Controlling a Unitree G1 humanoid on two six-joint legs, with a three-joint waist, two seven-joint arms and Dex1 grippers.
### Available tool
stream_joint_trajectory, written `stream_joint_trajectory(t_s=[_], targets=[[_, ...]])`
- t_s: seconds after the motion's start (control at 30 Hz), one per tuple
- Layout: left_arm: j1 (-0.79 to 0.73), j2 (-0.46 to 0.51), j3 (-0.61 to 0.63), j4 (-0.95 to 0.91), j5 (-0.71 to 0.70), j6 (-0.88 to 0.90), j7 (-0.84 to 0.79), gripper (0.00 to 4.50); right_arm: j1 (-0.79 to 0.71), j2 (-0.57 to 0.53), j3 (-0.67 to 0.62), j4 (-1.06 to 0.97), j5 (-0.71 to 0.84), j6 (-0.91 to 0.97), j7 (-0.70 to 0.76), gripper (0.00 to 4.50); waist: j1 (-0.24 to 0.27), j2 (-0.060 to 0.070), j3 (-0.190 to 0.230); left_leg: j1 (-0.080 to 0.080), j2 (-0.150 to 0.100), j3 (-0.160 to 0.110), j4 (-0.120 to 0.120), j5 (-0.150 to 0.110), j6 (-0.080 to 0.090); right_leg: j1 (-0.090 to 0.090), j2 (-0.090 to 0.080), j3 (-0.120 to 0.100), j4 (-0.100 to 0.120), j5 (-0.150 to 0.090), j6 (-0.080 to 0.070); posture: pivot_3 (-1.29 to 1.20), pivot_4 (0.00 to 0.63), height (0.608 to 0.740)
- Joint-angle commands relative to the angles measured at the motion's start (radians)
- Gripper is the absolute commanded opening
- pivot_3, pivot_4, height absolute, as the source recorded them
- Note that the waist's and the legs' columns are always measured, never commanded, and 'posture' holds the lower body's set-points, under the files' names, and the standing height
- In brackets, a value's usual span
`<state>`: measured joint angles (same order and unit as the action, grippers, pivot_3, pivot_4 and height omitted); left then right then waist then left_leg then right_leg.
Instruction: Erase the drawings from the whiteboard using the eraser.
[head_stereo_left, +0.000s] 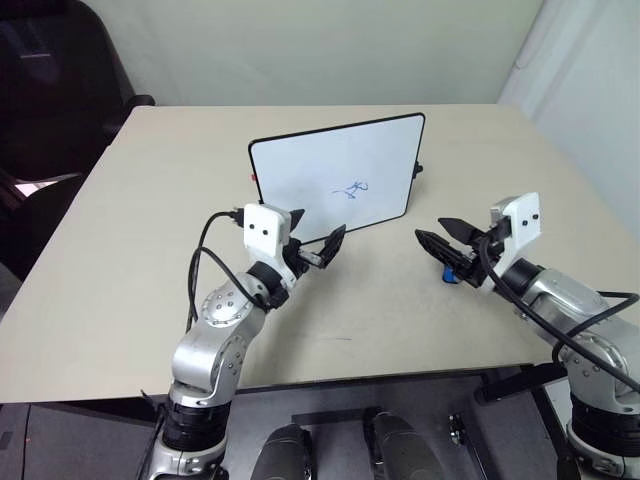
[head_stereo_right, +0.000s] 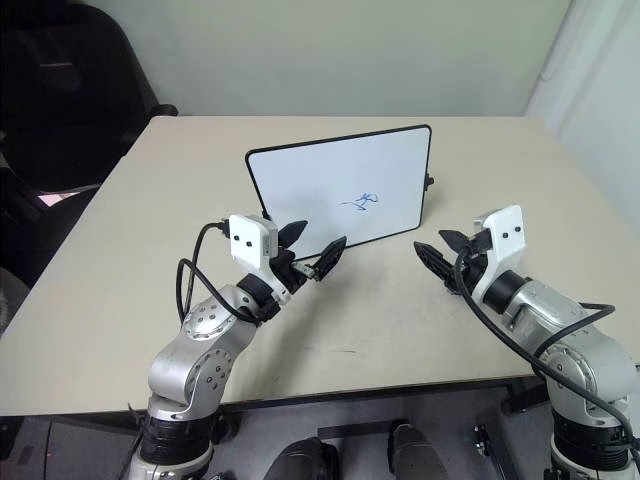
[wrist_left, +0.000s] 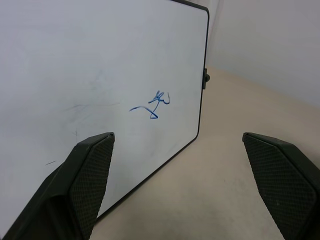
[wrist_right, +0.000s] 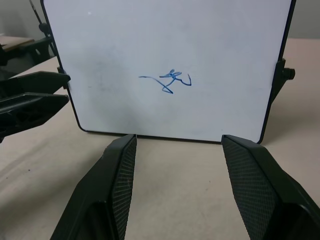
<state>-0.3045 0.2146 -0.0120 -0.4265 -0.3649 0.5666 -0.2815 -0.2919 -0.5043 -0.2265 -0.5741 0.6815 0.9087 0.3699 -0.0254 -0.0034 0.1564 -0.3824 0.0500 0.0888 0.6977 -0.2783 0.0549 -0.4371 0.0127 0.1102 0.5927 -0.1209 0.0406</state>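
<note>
My right gripper grips the eraser by one of its flared ends (head_stereo_left: 450, 275) next, to wipe the blue scribble (head_stereo_left: 352, 189) off the whiteboard.
The whiteboard (head_stereo_left: 320, 165) stands upright near the table's middle, its face turned toward me. The drawings (head_stereo_left: 352, 188) are a small blue scribble low on its right half, also clear in the right wrist view as drawings (wrist_right: 167, 80). My left gripper (head_stereo_left: 322, 232) hovers open just in front of the board's lower edge, with nothing between its fingers (wrist_left: 92, 165). My right gripper (head_stereo_left: 432, 230) is open and empty too, off the board's lower right corner and pointing at it. The blue eraser (head_stereo_left: 452, 272) shows just under the right gripper, by the tabletop.
The beige table (head_stereo_left: 150, 250) reaches to its front edge just below my arms. A black chair (head_stereo_left: 50, 90) stands beyond the far left corner. A black knob (head_stereo_left: 418, 168) sticks out from the board's right edge.
</note>
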Motion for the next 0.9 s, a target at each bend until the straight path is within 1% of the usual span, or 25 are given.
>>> stream_joint_trajectory(t_s=[0.03,0.13,0.23,0.33,0.43,0.63,0.9], targets=[[-0.009,-0.004,0.013,-0.009,-0.005,-0.025,-0.003,4.5,-0.044,-0.027,-0.008,0.024,-0.001,0.035,-0.026,2.85,0.0,0.0,0.0,0.0,0.0,0.0,0.0,0.0,0.0,0.0,0.0,0.0,0.0,0.0,0.0,0.0,0.15,0.74],[-0.009,-0.002,0.013,-0.006,0.001,-0.035,-0.004,4.5,-0.082,-0.055,0.006,0.089,-0.039,0.083,-0.061,2.85,0.0,0.0,0.0,0.0,0.0,0.0,0.0,0.0,0.0,0.0,0.0,0.0,0.0,0.0,0.0,0.0,0.15,0.74],[-0.008,-0.003,0.011,-0.001,0.003,-0.041,-0.005,4.5,-0.102,-0.083,0.033,0.167,-0.102,0.123,-0.098,3.45,0.003,0.0,0.0,0.0,0.0,-0.001,0.0,0.0,0.0,-0.001,0.0,0.0,0.0,0.0,0.001,0.0,0.15,0.74],[-0.01,-0.006,0.005,0.0,0.007,-0.044,-0.001,4.5,-0.121,-0.094,0.045,0.238,-0.149,0.187,-0.14,4.4,0.003,0.0,0.0,0.0,0.0,-0.001,0.0,0.0,0.001,-0.002,0.0,0.0,0.0,0.001,0.001,0.0,0.15,0.74],[-0.011,-0.006,0.005,0.0,0.006,-0.042,0.0,4.5,-0.15,-0.065,0.01,0.283,-0.152,0.264,-0.182,4.46,0.003,0.0,0.0,0.0,0.0,0.0,0.0,0.0,0.001,-0.001,-0.001,0.0,0.0,0.001,0.002,0.0,0.15,0.74],[-0.013,-0.001,0.009,-0.003,-0.001,-0.034,-0.003,4.5,-0.145,-0.062,0.028,0.27,-0.153,0.359,-0.169,4.46,0.003,0.0,0.0,0.0,0.0,0.0,-0.001,0.0,0.001,-0.001,0.0,0.0,0.001,0.001,0.002,0.0,0.15,0.74],[-0.007,0.008,0.014,-0.008,-0.006,-0.032,-0.008,4.5,-0.144,-0.038,0.071,0.303,-0.204,0.385,-0.179,4.46,0.003,0.0,0.0,0.0,0.0,0.0,0.0,0.0,0.001,-0.002,0.0,0.0,0.001,0.001,0.002,0.0,0.15,0.74]])
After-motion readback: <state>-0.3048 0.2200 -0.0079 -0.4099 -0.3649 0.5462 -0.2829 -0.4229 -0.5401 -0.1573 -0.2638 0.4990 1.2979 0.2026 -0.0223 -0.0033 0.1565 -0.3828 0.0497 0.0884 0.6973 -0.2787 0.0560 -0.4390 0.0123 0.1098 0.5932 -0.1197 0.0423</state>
